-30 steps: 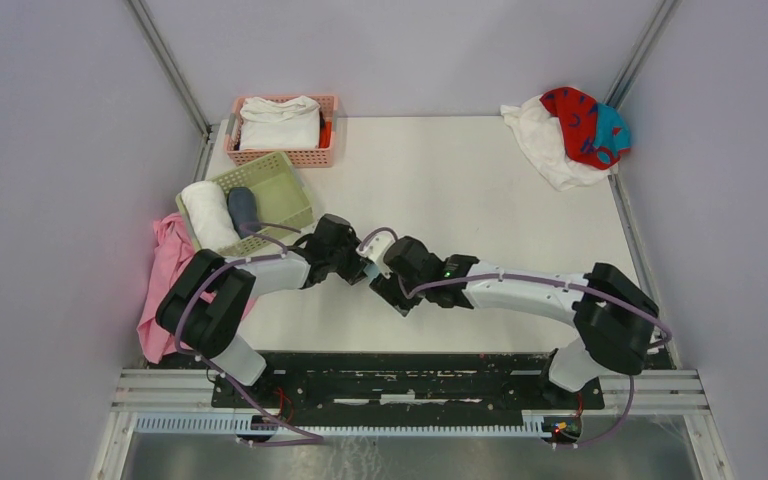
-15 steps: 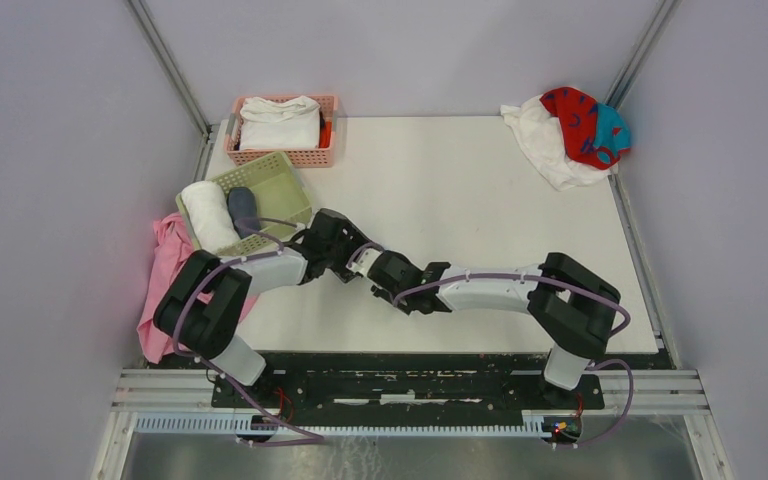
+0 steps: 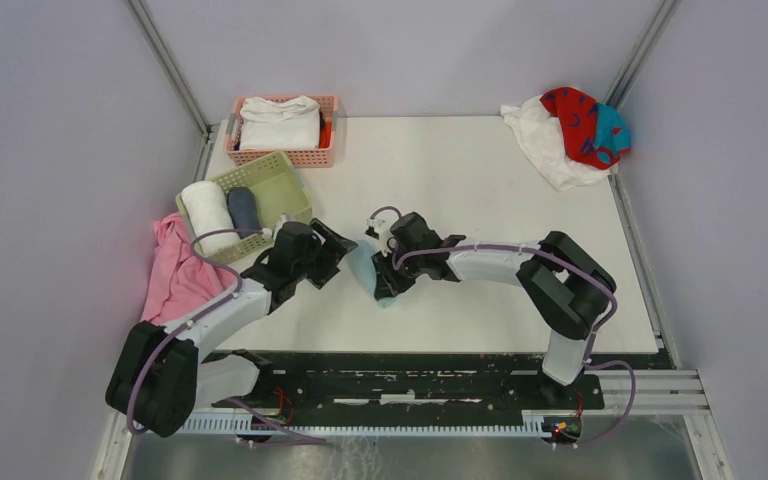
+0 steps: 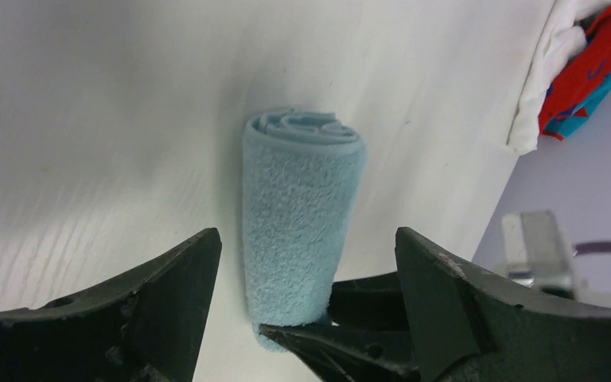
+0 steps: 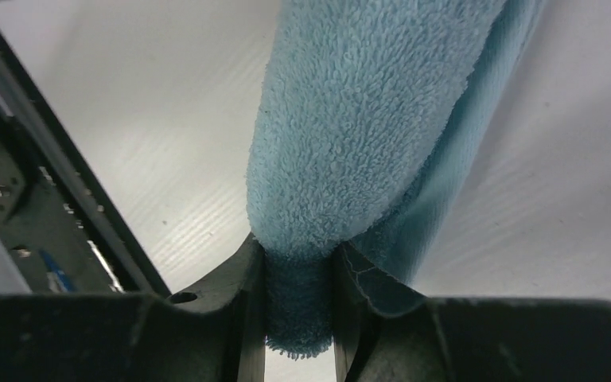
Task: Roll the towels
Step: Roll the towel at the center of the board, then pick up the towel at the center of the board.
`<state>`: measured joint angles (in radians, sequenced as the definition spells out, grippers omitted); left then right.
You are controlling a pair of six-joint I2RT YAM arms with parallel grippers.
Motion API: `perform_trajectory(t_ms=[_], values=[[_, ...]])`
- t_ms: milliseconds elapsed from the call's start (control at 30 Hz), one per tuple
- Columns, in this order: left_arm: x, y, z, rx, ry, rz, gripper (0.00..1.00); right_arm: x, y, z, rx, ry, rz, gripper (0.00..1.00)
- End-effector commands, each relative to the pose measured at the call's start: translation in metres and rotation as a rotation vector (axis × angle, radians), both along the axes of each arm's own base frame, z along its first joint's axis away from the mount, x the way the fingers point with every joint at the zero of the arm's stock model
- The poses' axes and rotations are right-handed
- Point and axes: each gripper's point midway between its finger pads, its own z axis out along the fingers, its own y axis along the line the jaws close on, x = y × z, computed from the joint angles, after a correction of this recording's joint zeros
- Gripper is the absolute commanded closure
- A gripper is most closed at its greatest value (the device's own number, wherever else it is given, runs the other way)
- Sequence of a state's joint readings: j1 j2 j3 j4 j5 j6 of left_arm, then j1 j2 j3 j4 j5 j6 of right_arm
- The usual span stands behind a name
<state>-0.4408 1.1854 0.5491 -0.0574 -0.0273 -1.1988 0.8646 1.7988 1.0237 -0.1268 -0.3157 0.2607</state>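
Note:
The light blue roll will stay rolled to go in the green basket if I hold it across its long sides, so my left gripper will grab it there.
The small light blue towel [image 3: 364, 268] is a tight roll lying on the white table [image 3: 480, 200]. My right gripper [image 3: 384, 276] is shut on one end of it; the right wrist view shows the blue pile [image 5: 350, 119] pinched between both fingers [image 5: 247, 310]. My left gripper [image 3: 333, 257] stands open just left of the roll. In the left wrist view the roll [image 4: 302, 207] lies in the wide gap between the left fingers [image 4: 183, 278] without touching them. A large white towel [image 3: 545, 145] and the red towel with teal marks [image 3: 582, 122] lie crumpled at the far right corner.
A green basket [image 3: 282, 188] at the left holds a rolled white cloth [image 3: 205, 213] and a dark roll [image 3: 243, 209]. Behind it a pink basket [image 3: 305, 156] holds folded white cloth. A plain pink cloth [image 3: 172, 275] hangs over the table's left edge.
My left gripper has opened and drawn back to the left off the blue roll. My right gripper has closed on the roll's end and its arm has swung toward the table's middle.

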Motion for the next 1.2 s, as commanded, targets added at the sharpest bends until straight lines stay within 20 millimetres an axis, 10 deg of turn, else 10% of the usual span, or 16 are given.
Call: perform_trajectory(t_ms=[0,533,1167], values=[[-0.020,-0.014,-0.011,-0.095,0.002,-0.071,0.13,-0.026,0.011,-0.014,0.130,0.273,-0.025,0.75],[-0.030,-0.062,-0.045,-0.188,0.064,-0.165,0.21,-0.012,0.000,-0.051,0.204,0.548,-0.199,0.75],[-0.022,-0.045,-0.104,0.031,0.180,-0.126,0.44,0.006,-0.001,-0.042,0.342,0.680,-0.260,0.62]])
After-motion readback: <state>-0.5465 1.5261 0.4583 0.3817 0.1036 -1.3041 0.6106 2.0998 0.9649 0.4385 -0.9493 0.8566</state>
